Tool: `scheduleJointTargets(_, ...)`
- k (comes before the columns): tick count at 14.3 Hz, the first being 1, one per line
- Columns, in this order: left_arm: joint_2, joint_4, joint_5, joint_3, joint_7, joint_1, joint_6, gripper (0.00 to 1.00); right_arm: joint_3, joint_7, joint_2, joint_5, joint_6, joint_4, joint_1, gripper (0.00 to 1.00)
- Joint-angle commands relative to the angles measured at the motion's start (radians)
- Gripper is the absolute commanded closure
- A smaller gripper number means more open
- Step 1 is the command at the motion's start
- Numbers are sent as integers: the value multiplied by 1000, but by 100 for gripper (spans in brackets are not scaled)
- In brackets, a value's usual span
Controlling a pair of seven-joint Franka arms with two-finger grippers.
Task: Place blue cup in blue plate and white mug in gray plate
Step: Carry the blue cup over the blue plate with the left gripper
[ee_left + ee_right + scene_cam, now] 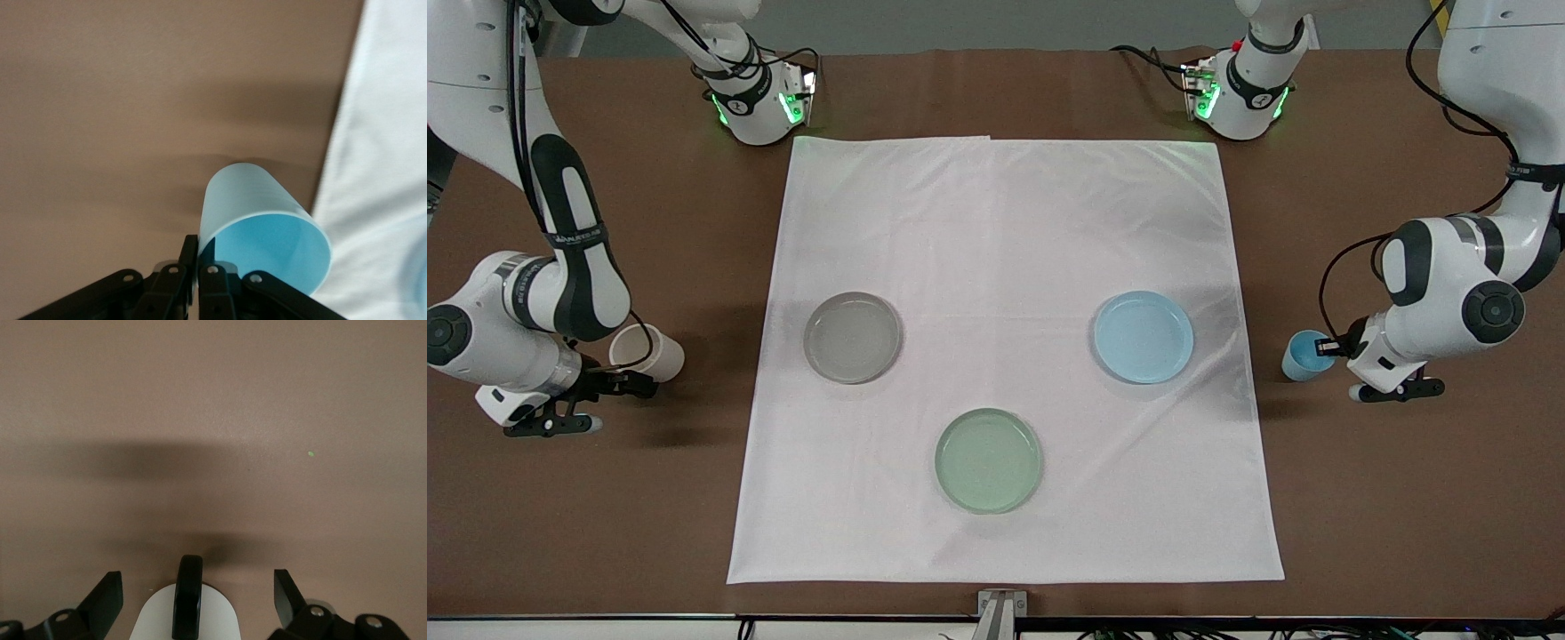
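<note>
The white mug should go in the gray plate, so the right gripper needs to grab it by its black handle (189, 590) next.
The blue cup (1305, 356) stands on the brown table beside the cloth's edge, at the left arm's end. My left gripper (1330, 346) is shut on its rim, one finger inside and one outside; the left wrist view shows the grip (199, 244) and the cup (260, 220). The white mug (647, 353) with its black handle (189, 590) is on the brown table at the right arm's end. My right gripper (633, 380) is open, with its fingers either side of the mug (217, 620) and not touching it. The blue plate (1144, 336) and gray plate (853, 337) lie empty on the cloth.
A white cloth (1005, 222) covers the middle of the brown table. A pale green plate (988, 460) lies on it, nearer the front camera than the other two plates. Both arms' bases stand along the table's edge farthest from the camera.
</note>
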Motion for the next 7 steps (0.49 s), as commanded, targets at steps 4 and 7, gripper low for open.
scheduleJointTargets(4, -11, 21, -26, -213, -362, -12, -68, 100, 9, -16, -24, 19, 19, -74, -7, 12)
scheduleJointTargets(7, 23, 32, -29, -255, -485, -62, -66, 100, 11, -16, -24, 19, 16, -72, -7, 35)
